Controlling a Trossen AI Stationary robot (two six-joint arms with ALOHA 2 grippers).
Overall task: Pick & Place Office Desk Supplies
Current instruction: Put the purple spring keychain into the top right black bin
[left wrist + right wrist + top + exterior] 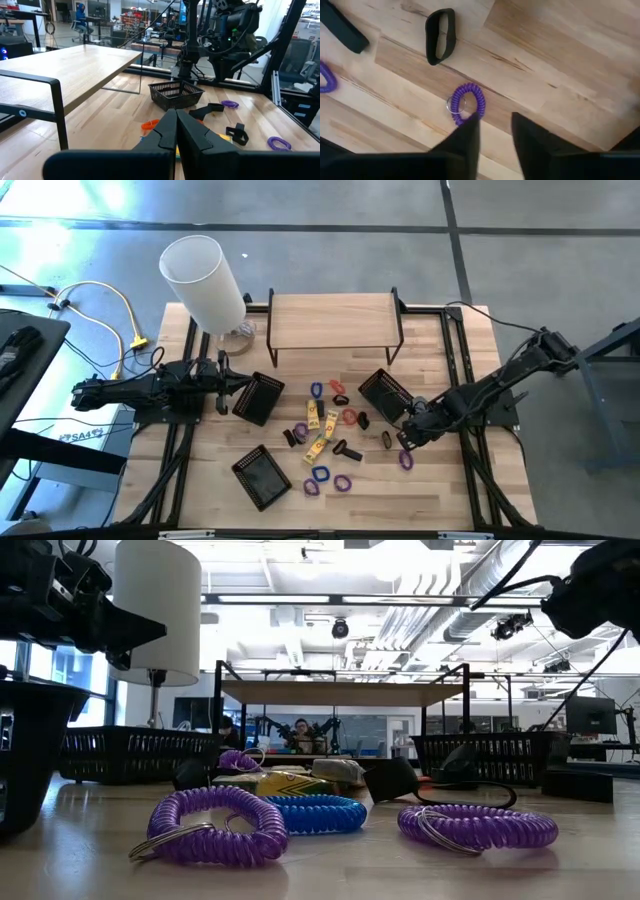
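My right gripper next grabs the purple coil band by the coil [409, 460] opposite its key ring to drop the band into the black basket [384, 394].
Small supplies lie spread on the wooden table: purple coil bands [343, 482], blue ones [320, 473], red ones [349, 417], yellow packets [313, 414] and black clip pieces [347, 450]. My right gripper [408, 435] is open and hovers over one purple coil band [465, 102] that lies flat, beside a black loop [440, 36]. My left gripper [228, 385] is shut and empty, raised by a black basket [258, 397]. Its closed fingers [176, 130] point across the table.
Two more black baskets stand at the near left [262, 477] and centre right [385, 392]. A wooden shelf on black legs [335, 320] stands at the far side. A white cylinder [205, 280] on a base stands at the far left. Bare wood lies near the right edge [480, 480].
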